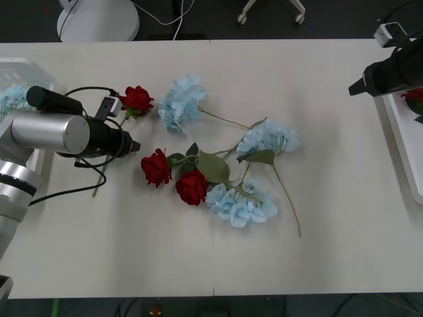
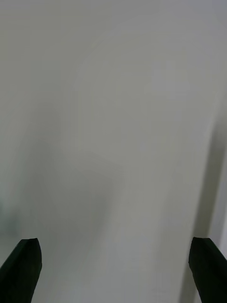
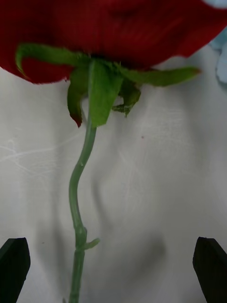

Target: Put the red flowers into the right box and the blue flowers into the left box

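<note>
I should next pick up the rose with my left gripper by its bare green stem [image 3: 76, 227], because the rose's layered petals are delicate and spread wide.
Three red flowers lie on the table: one rose [image 1: 137, 99] at the upper left and two roses [image 1: 156, 167] [image 1: 192, 186] in the middle. My left gripper [image 1: 131, 143] [image 3: 113, 246] hangs open over the first rose's stem [image 3: 78, 189], with the red head [image 3: 109, 33] just ahead of it. Three blue flowers [image 1: 182, 102] [image 1: 269, 139] [image 1: 241, 201] are spread among the roses. The left box [image 1: 16, 66] holds a blue cluster [image 1: 12, 98]. The right box [image 1: 402, 129] holds a red rose [image 1: 415, 96]. My right gripper [image 1: 355, 86] [image 2: 113, 246] is open over bare table beside the right box.
The flowers' thin stems and green leaves [image 1: 211, 166] cross in the table's middle. The table's front edge is bare. A white round base [image 1: 99, 20] and cables lie on the floor beyond the far edge.
</note>
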Available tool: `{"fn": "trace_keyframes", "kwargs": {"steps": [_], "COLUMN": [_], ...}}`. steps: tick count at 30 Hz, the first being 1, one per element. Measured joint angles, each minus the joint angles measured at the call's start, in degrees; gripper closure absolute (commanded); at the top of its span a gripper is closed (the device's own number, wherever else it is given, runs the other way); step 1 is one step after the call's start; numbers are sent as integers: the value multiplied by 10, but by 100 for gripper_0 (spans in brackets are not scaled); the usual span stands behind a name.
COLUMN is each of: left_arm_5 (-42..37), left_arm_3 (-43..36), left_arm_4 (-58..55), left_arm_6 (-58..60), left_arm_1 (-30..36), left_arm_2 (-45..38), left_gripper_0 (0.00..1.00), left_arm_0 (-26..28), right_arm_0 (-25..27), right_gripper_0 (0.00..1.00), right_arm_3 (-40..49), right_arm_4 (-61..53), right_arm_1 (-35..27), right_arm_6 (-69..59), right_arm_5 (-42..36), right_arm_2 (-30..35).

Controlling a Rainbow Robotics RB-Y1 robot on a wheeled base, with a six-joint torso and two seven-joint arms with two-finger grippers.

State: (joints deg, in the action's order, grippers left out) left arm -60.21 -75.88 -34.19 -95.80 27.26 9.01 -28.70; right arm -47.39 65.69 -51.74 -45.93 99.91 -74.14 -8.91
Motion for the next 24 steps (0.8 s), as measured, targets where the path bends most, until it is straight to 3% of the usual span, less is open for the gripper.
{"fn": "trace_keyframes", "kwargs": {"steps": [3,6,15,24], "left_arm_5": [29,40,42,49], "left_arm_3": [39,49,56,64], "left_arm_4": [7,13,20,28], "left_arm_6": [0,0,0,0], "left_arm_1": [-5,-7,-10,-13], "left_arm_2": [19,22,23,24], "left_gripper_0": [0,16,17,16], "left_arm_0": [-11,-20,-27,-52], "right_arm_0": [3,14,61,84], "right_gripper_0": [6,3,2,0], "right_arm_3": [50,100,204,265], "right_arm_4": [-52,-82,-135,-80], "right_arm_1": [-4,-9,-25,-30], "right_arm_6": [0,-3,-110,-201], "right_arm_5": [0,7,80,71], "right_arm_2": [-52,-102,-223,-267]}}
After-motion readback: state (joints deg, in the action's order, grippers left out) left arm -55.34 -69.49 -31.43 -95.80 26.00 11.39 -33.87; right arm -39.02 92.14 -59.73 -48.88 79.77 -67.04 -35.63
